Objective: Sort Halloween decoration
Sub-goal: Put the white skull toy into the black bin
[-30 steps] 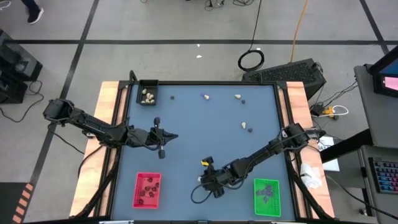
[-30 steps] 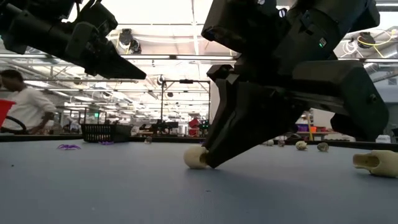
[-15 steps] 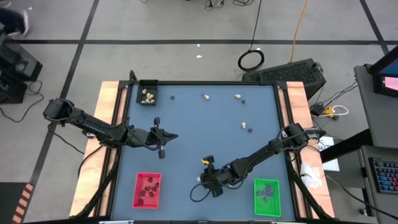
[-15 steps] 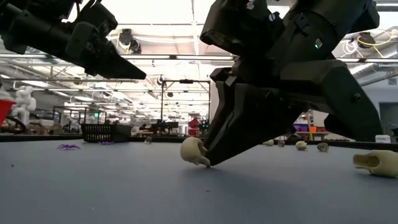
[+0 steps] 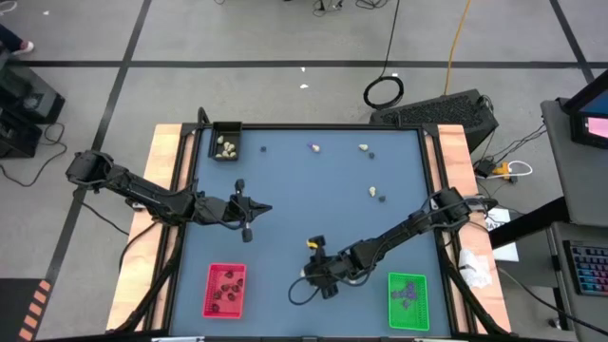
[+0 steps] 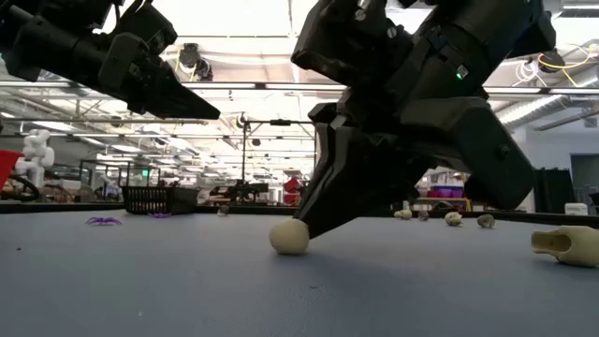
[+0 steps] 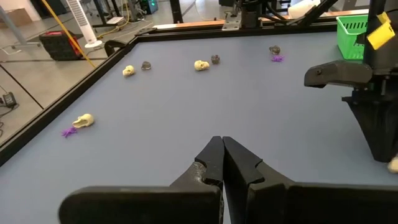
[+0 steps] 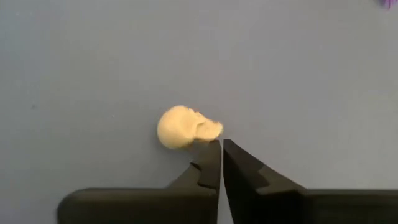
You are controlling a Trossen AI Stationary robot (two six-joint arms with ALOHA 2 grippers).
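I will open my right gripper again, as it is shut beside the cream skull [image 8: 188, 127], and then close it on its round end [image 8: 174, 128].
A cream-white lump [image 8: 185, 127] lies on the blue table near its near edge [image 5: 304, 274] [image 6: 289, 237]. My right gripper [image 8: 221, 144] [image 5: 311, 275] is shut, and its tips stand at the lump's side. My left gripper [image 7: 221, 142] [image 5: 249, 217] is shut and hovers above the table's left middle, touching nothing. More cream lumps, black lumps and purple bits lie scattered toward the far right [image 5: 373, 191] [image 7: 201, 65] [image 7: 83, 121]. My right gripper meets the cream lump with its shut fingertips [image 8: 214, 146] at the lump's narrower end [image 8: 213, 129]. The fingers come slanting down from above and from the table's right [image 6: 314, 220]. The lump rests on the table, not lifted.
A black tray [image 5: 225, 142] with cream lumps sits at the far left corner. At the near edge a red tray [image 5: 225, 290] holds black lumps and a green tray [image 5: 408, 299] holds purple bits. Another cream lump [image 6: 565, 245] lies close to the low camera, on the right of its picture.
My right gripper, kept shut, has leaned a little toward the table's left against the cream lump. The lump tipped up on the finger's tip and then turned over onto the table, shifting only slightly. The left arm has kept still.
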